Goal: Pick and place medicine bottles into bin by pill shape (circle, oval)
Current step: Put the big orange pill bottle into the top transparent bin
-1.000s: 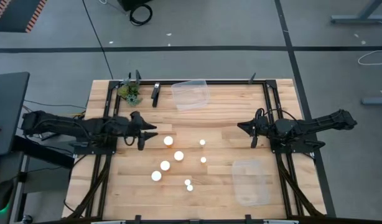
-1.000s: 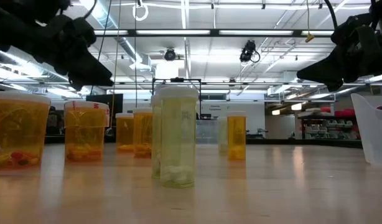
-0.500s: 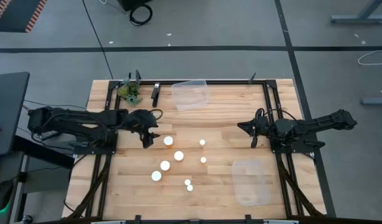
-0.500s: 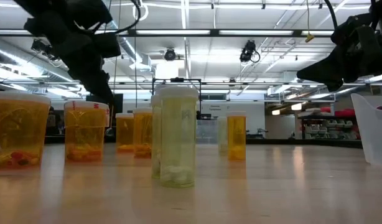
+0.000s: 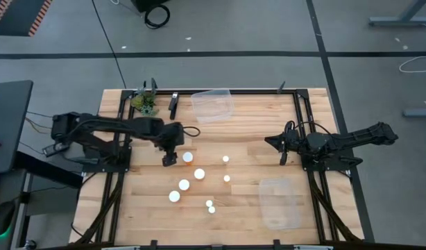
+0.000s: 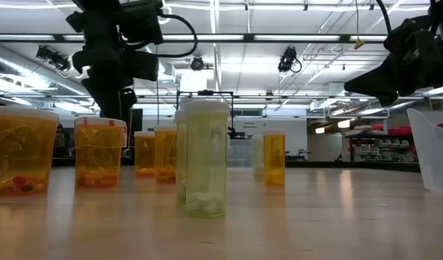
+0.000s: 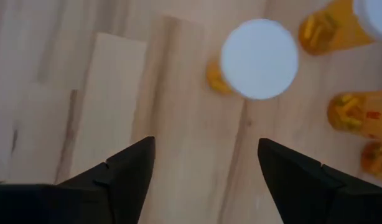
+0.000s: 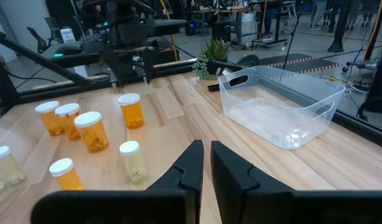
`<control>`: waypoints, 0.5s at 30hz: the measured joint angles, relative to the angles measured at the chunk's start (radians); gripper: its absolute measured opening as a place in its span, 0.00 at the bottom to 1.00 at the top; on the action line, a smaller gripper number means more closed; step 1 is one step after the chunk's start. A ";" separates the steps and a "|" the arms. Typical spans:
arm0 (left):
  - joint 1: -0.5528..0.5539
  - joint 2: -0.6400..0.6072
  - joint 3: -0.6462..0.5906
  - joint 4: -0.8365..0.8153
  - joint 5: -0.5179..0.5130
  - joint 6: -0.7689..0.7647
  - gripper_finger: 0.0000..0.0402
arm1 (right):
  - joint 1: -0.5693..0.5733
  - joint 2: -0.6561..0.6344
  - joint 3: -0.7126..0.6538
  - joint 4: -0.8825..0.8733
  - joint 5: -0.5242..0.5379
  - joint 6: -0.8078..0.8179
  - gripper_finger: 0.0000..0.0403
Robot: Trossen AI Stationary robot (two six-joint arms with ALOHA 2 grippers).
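My left gripper is to pick up the orange bottle by its white cap (image 5: 188, 157) next. Then it can sort the bottle into the clear bin (image 5: 213, 105).
Eight medicine bottles with white caps stand in the middle of the table, showing from above as white dots, the nearest to my left gripper being an orange bottle (image 5: 188, 157). In the low view several are orange (image 6: 99, 152) and a pale one (image 6: 205, 157) stands in front. My left gripper (image 5: 169, 159) hangs open above the wood, pointing down, just left of that orange bottle, whose white cap (image 7: 259, 58) lies beyond the fingers' gap (image 7: 206, 168). My right gripper (image 5: 282, 150) waits shut at the table's right, above the table.
A clear bin (image 5: 213, 105) stands at the far edge and another clear bin (image 5: 278, 202) at the near right. A small potted plant (image 5: 144, 103) and a black object (image 5: 173, 104) sit at the far left. Bare wood lies between the bottles and my right gripper.
My left gripper has moved down toward the table, nearer the bottles, and has tipped from lying level to pointing down at the table. The bottles and my right arm have kept still.
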 joint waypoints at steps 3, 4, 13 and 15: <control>-0.018 0.043 0.045 -0.017 0.004 0.031 0.78 | 0.000 0.000 0.000 0.000 0.000 0.000 0.09; -0.026 0.054 0.057 -0.014 0.005 0.042 0.79 | 0.000 0.000 0.000 0.000 0.000 0.000 0.09; -0.086 0.131 0.114 -0.001 -0.014 0.109 0.87 | 0.000 0.000 0.000 -0.005 0.000 0.000 0.09; -0.100 0.139 0.114 0.012 -0.048 0.136 0.87 | 0.000 0.000 0.000 -0.005 0.000 0.000 0.09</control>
